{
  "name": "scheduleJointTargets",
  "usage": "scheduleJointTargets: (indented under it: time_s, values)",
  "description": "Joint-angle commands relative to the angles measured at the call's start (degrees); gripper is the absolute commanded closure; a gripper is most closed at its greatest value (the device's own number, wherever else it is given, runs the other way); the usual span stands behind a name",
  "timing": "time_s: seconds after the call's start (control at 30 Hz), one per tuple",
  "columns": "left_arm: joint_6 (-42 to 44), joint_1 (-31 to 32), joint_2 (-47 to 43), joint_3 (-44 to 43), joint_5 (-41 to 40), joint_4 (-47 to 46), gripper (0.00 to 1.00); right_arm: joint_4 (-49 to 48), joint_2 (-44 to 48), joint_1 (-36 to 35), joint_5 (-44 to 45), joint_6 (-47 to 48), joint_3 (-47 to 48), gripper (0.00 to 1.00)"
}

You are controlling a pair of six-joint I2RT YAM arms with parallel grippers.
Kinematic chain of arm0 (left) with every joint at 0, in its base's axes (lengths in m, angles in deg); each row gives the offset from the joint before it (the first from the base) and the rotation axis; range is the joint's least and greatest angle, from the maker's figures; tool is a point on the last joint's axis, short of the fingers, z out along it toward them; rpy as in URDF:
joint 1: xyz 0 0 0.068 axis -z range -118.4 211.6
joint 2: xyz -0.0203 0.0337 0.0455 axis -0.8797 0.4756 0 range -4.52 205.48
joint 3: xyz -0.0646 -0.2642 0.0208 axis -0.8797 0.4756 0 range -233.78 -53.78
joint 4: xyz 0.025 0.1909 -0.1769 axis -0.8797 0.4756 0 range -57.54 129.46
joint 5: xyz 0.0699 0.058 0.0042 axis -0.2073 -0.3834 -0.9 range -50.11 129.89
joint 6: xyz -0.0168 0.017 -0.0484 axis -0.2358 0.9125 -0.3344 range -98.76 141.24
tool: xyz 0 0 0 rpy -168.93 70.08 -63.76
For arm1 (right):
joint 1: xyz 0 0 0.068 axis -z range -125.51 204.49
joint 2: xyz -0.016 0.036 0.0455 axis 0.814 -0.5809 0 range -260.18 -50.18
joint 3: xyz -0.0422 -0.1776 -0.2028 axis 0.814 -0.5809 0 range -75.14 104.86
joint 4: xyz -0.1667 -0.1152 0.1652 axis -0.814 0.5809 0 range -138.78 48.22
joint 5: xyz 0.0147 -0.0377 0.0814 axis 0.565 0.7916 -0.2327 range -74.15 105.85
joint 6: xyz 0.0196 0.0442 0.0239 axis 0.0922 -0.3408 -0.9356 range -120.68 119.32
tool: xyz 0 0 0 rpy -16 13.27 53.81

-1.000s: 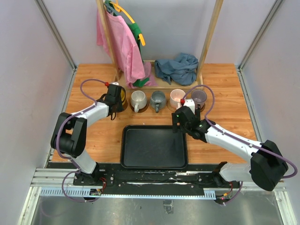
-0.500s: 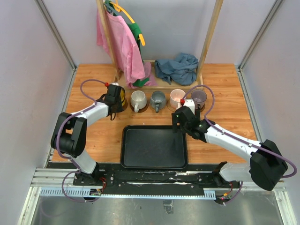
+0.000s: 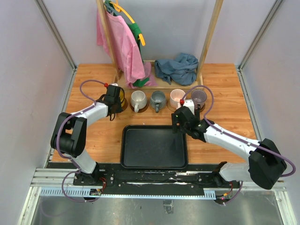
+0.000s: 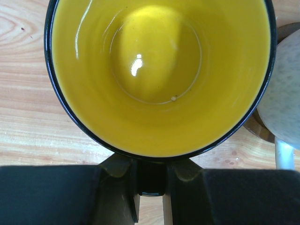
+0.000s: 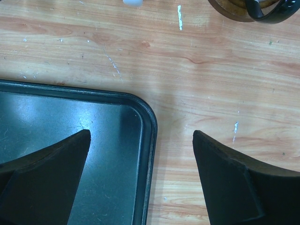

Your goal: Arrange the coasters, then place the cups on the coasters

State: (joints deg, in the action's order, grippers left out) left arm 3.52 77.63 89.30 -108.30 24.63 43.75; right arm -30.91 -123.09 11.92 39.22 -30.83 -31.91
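My left gripper is ready to open now: the dark coaster's rim borders the yellow cup's base (image 3: 122, 96) (image 4: 157, 65), so the cup would rest on it if released.
Five cups stand in a row across the table's middle: yellow (image 3: 120, 97), white (image 3: 138, 99), grey (image 3: 157, 98), pale pink (image 3: 177, 97) and purple (image 3: 199, 96). Dark coaster rims show under some of them, such as the coaster (image 4: 259, 127) beneath the white cup (image 4: 283, 93). My left gripper (image 4: 151, 168) is shut on the black handle of the yellow cup (image 4: 159, 79), which fills the left wrist view. That cup has a coaster beneath it. My right gripper (image 5: 140, 136) hangs open and holds nothing over the far right corner of the black tray (image 5: 70, 108).
The black tray (image 3: 154, 161) lies near the arm bases. Behind the cups stands a wooden clothes rack (image 3: 208, 42) with a pink garment (image 3: 119, 44) and a crumpled blue-grey cloth (image 3: 177, 68) at its foot. Grey walls close both sides.
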Motion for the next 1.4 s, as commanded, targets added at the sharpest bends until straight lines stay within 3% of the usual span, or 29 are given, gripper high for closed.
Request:
scheduleJointTargets:
  time_s: [0.0,0.73,0.93,1.17,1.37]
  values:
    - [0.75,-0.46,-1.02,0.15,0.01,-3.05,0.99,0.64,-0.29,0.82,0.1,-0.9,1.07,0.09]
    - [-0.86,-0.4,-0.5,1.7,0.18,-2.51,0.99,-0.05,-1.25,0.86,-1.02,-0.72,1.32,0.09]
    - [-0.85,-0.5,-0.94,1.44,-0.26,-0.87,0.84,-0.36,-1.74,0.82,-1.53,-0.86,1.31,0.08]
    - [-0.91,-0.41,-2.17,1.41,-0.56,0.72,0.53,-0.9,-2.11,0.82,-1.98,-0.82,1.49,0.09]
    - [-1.21,-0.39,-2.94,1.85,-0.84,1.4,0.47,-1.04,-2.58,0.82,-1.95,-0.94,1.55,0.09]
